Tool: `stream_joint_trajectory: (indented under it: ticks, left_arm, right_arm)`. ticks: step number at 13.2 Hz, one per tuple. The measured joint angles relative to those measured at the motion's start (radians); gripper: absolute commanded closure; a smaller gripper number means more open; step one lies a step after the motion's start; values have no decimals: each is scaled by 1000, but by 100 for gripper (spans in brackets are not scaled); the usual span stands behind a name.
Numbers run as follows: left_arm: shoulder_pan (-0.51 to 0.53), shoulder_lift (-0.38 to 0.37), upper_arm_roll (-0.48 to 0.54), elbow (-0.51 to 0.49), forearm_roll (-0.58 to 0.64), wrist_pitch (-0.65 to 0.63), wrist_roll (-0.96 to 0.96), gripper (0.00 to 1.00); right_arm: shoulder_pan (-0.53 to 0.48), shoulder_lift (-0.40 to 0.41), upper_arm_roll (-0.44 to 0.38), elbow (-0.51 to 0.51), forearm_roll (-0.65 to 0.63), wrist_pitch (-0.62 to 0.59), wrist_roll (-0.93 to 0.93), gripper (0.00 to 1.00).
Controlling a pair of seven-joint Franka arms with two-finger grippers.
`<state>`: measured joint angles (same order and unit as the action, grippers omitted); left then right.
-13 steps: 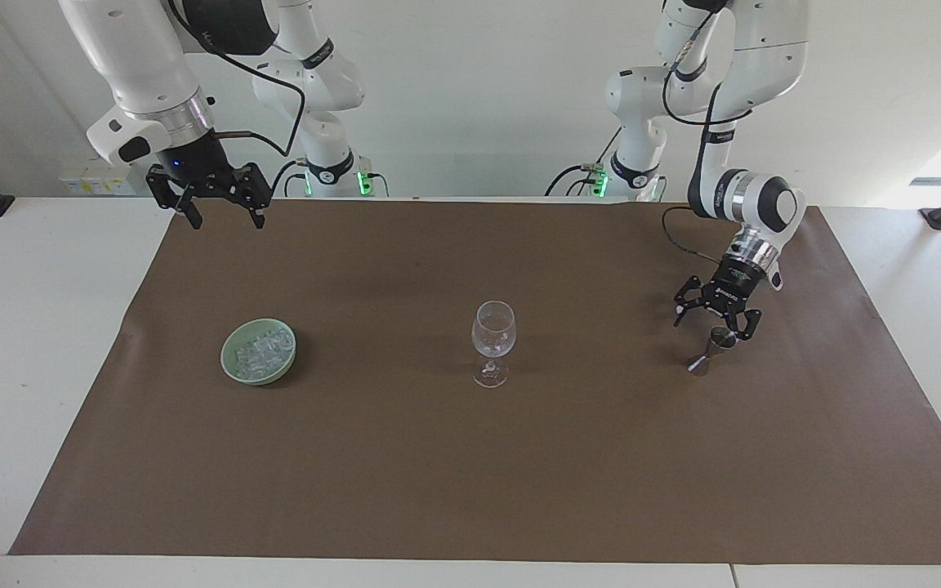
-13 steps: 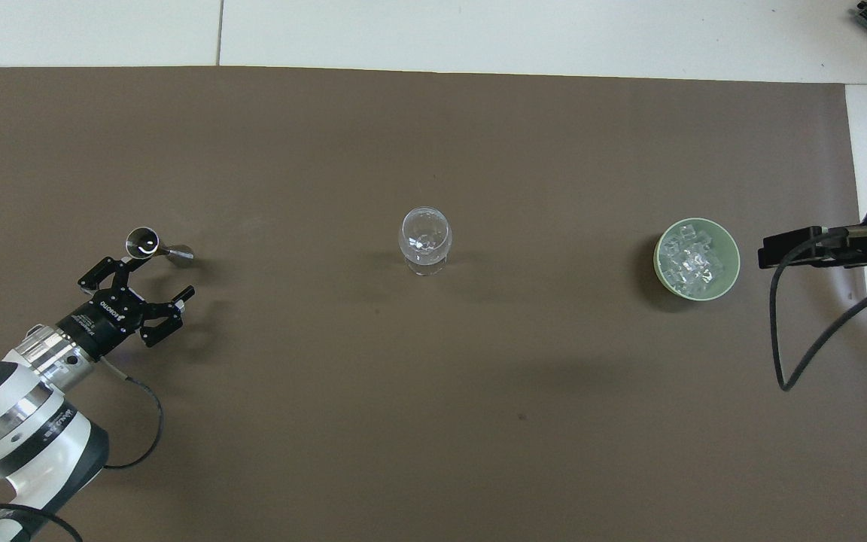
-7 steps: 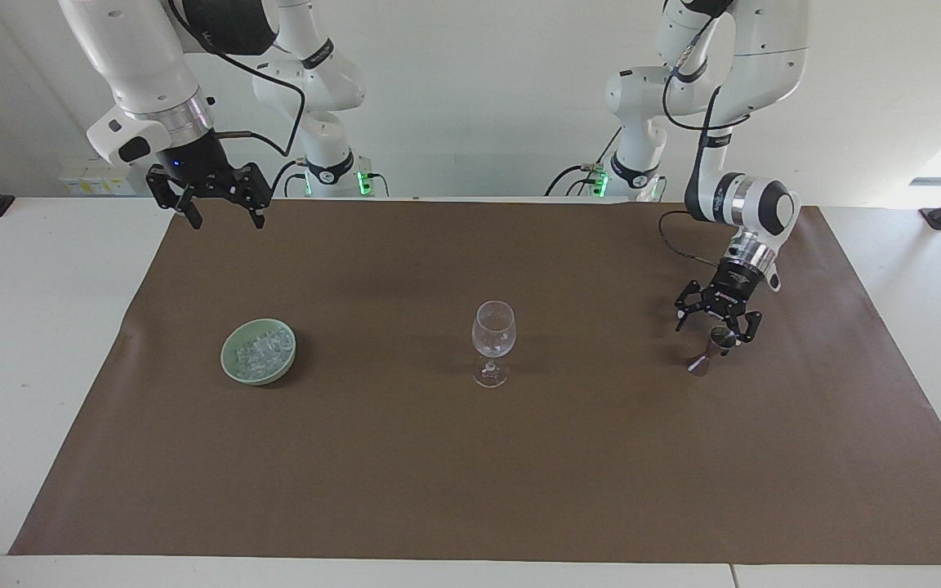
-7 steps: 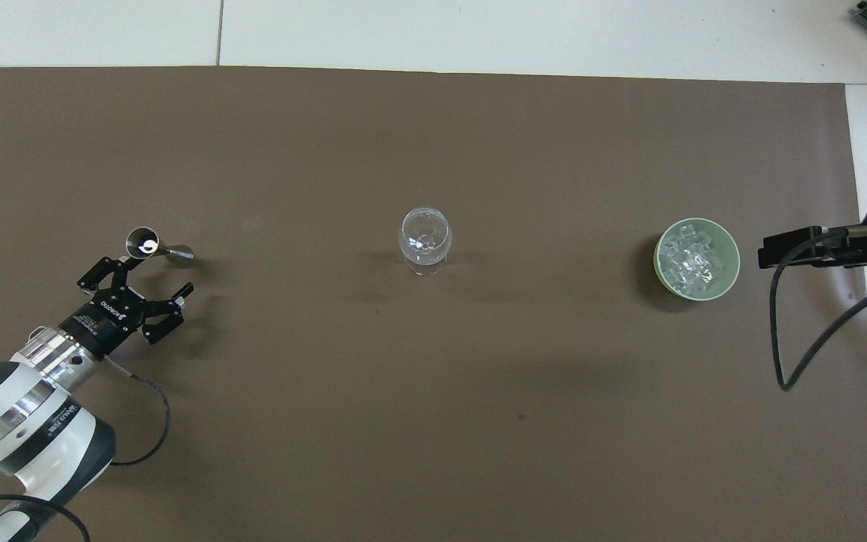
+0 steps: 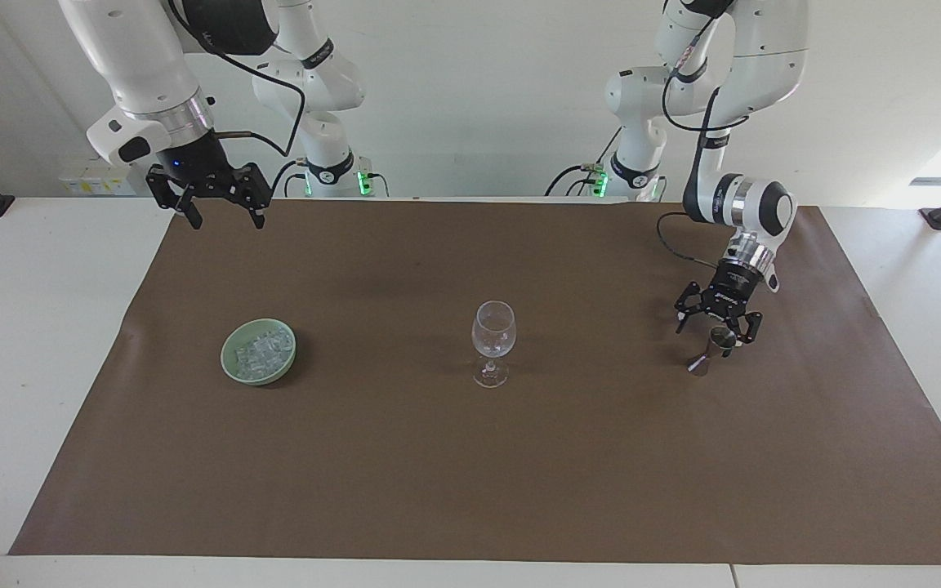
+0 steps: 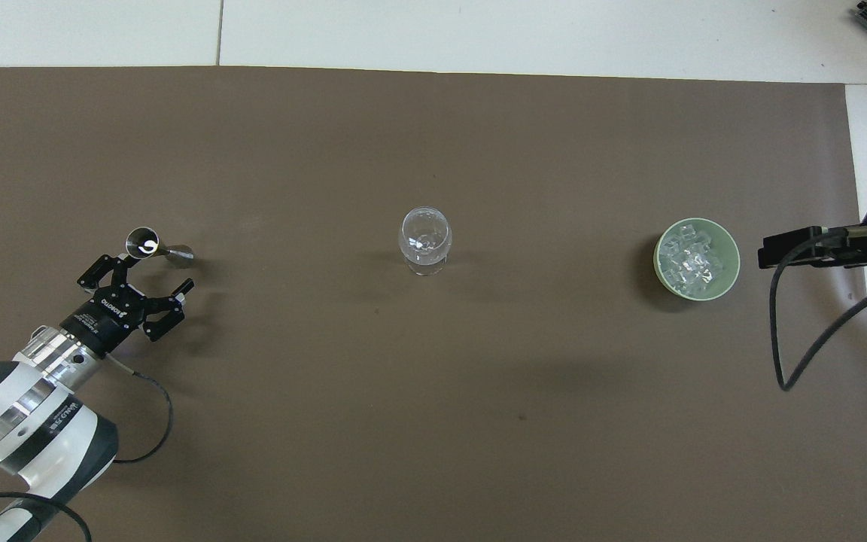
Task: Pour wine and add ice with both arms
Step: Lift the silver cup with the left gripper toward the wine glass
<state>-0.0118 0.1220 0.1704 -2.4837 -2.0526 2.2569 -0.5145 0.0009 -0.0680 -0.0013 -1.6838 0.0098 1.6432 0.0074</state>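
Note:
The jigger's cones meet at its middle and slope outward to both its ends. So my left gripper will next grab the jigger by its narrow middle.
A clear stemmed wine glass (image 5: 492, 335) (image 6: 426, 239) stands upright mid-mat. A pale green bowl (image 5: 229, 363) (image 6: 733, 263) toward the right arm's end holds the ice (image 5: 260, 349) (image 6: 693, 256), several clear cubes. A small metal jigger (image 5: 711, 349) (image 6: 155, 247) stands toward the left arm's end. My left gripper (image 5: 715, 327) (image 6: 144, 275) hangs low right beside the jigger, open, its fingers apart from the cup. My right gripper (image 5: 221, 211) waits high over the mat's edge by its base, open and empty. No wine shows.
A brown mat (image 5: 470, 474) (image 6: 433, 421) covers most of the white table (image 5: 37, 327). A black cable (image 6: 802, 339) loops down from the right arm's wrist over the mat's edge beside the bowl.
The left gripper has sunk a little lower beside the jigger, and its wrist has shifted slightly toward the mat's middle. The right arm, glass, bowl and jigger have not moved.

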Motion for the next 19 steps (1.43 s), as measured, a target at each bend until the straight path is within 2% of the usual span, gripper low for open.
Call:
stream_joint_trajectory:
  ticks: [3, 11, 16, 19]
  left_arm:
    - [0, 8, 0, 6, -8, 0, 3, 15]
    - [-9, 30, -2, 32, -48, -8, 18, 24]
    - [-9, 34, -2, 44, -50, -8, 25, 39]
    - [-9, 38, -2, 44, -50, -8, 25, 40]
  right_arm:
    - [0, 0, 0, 0, 0, 0, 0, 0]
    - [0, 0, 0, 0, 0, 0, 0, 0]
    - [0, 0, 0, 0, 0, 0, 0, 0]
    - [0, 0, 0, 0, 0, 0, 0, 0]
